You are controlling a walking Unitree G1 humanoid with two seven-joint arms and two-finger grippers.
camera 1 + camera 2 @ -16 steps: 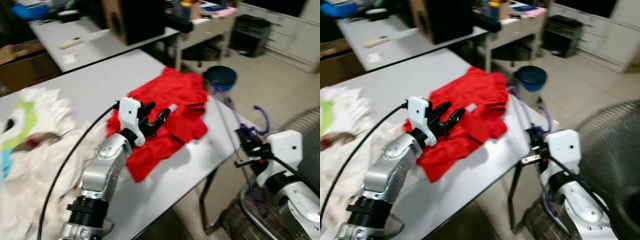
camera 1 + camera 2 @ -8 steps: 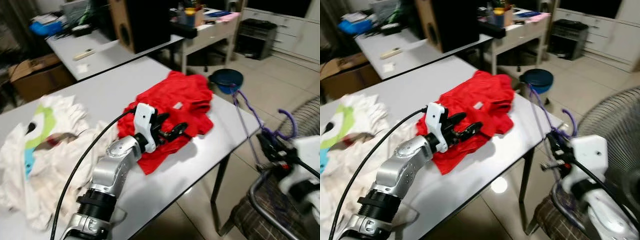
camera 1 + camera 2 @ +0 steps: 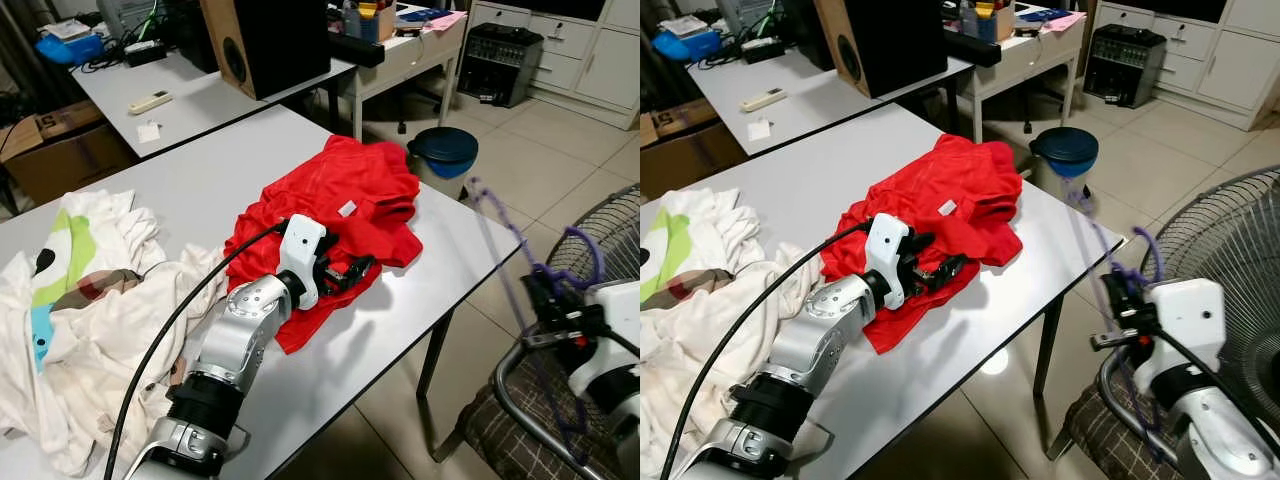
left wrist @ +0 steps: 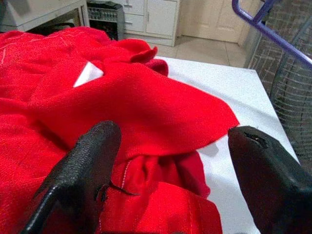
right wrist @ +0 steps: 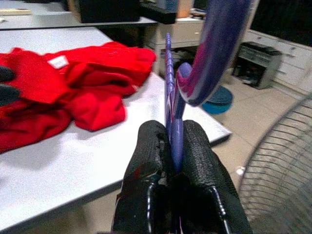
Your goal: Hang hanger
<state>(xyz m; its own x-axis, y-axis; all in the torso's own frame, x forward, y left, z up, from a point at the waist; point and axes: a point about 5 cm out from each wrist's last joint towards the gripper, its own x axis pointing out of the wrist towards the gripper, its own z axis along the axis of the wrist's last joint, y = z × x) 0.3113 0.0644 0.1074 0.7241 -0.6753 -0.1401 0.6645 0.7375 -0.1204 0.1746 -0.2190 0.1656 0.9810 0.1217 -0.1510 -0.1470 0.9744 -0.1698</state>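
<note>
My left gripper will next pinch the red garment by its upper edge. That edge stands in a loose fold, and the garment lies crumpled on the tabletop.
My right gripper [image 5: 171, 146] is shut on a purple hanger [image 5: 213, 58], held off the table's right edge above a chair. The hanger's thin bar [image 3: 505, 250] slants up toward the table corner and its hook [image 3: 578, 240] curls beside the gripper [image 3: 548, 310]. A crumpled red garment [image 3: 345, 205] lies on the white table [image 3: 400, 320]. My left gripper [image 4: 168, 165] is open, low over the garment's near folds, with red cloth [image 4: 146, 97] between and under the black fingers [image 4: 92, 161].
A white printed garment [image 3: 80, 300] is heaped on the table's left part. A blue bin [image 3: 445, 150] stands on the floor beyond the table. A fan grille [image 3: 1230, 230] rises at right. The chair [image 3: 520, 430] sits below my right arm.
The camera has shifted. My left gripper has sunk closer onto the red garment. The right gripper with the hanger has stayed off the table's right edge.
</note>
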